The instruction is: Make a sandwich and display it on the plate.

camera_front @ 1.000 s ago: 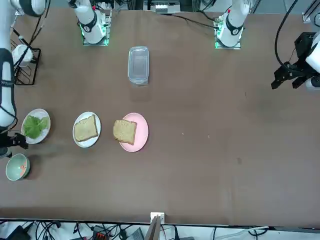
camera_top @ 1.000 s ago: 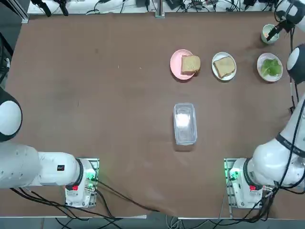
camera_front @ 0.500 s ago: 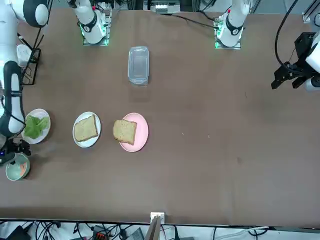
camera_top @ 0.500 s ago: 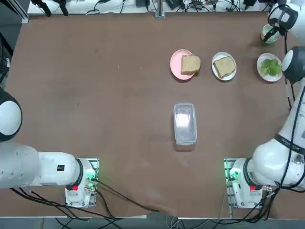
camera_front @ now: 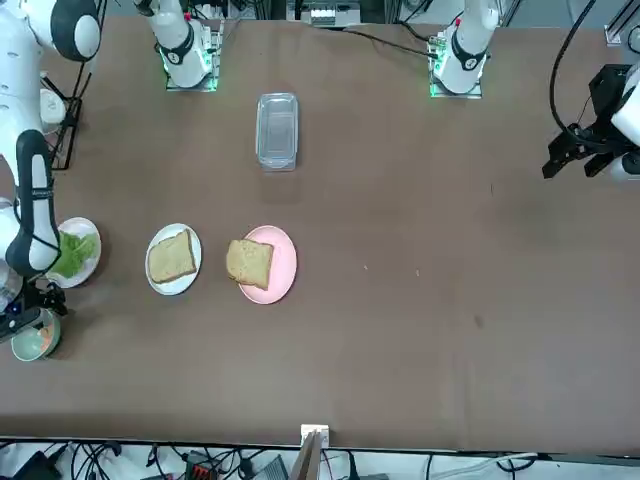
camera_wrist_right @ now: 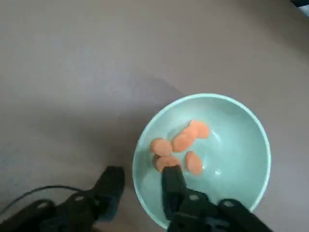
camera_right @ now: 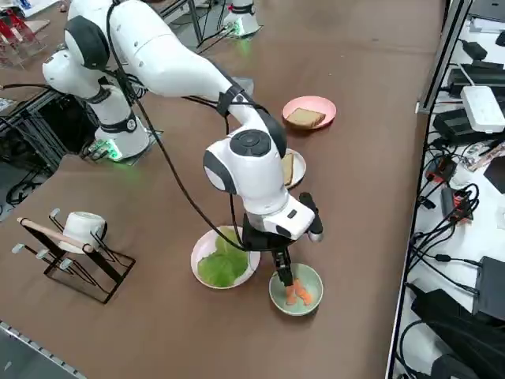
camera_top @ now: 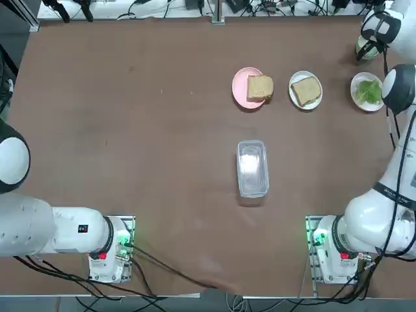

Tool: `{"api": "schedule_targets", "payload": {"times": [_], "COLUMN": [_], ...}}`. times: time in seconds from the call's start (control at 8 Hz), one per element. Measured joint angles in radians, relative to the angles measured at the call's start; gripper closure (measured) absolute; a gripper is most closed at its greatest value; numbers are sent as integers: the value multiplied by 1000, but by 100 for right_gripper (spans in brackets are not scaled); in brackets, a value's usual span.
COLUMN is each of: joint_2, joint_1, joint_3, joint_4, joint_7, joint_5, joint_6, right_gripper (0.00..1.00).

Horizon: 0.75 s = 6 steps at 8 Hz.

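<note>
I should next pinch the bowl by its rim (camera_wrist_right: 138, 188) with my right gripper. The orange slices are loose inside, so the bowl has to stay level.
My right gripper (camera_wrist_right: 142, 172) is open at the far right corner, straddling the rim of a mint-green bowl (camera_wrist_right: 231, 145): one finger is inside, next to the orange slices (camera_wrist_right: 181, 142), and the other is outside. The side view shows the gripper (camera_right: 284, 278) down at that bowl (camera_right: 309, 304). One bread slice (camera_top: 260, 86) lies on the pink plate (camera_top: 240, 88). Another bread slice (camera_top: 305, 90) lies on the white plate (camera_top: 294, 99). Lettuce (camera_top: 369, 91) fills a third plate. No stacked sandwich is in view.
A clear lidded container (camera_top: 252, 168) sits mid-table. A black wire rack with a white mug (camera_right: 79, 237) stands off the right edge near the arm. My forearm hangs over the lettuce plate (camera_front: 72, 252). Cables line the far table edge.
The right arm has swung further over the lettuce plate, and the gripper has come down onto the green bowl's rim. Bread, plates and container have not moved.
</note>
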Motion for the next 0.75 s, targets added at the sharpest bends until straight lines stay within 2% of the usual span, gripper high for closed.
{"api": "schedule_targets", "payload": {"times": [0.12,0.25,0.38,0.75], "joint_2": [1,2,1,-52], "joint_1": [4,7,9,10], "joint_3": [0,0,0,-1], "joint_4": [0,1,7,45], "joint_7": [0,0,0,0], "joint_5": [0,0,0,0], "joint_6": [0,0,-8,-123], "right_gripper": [72,78,97,97]}}
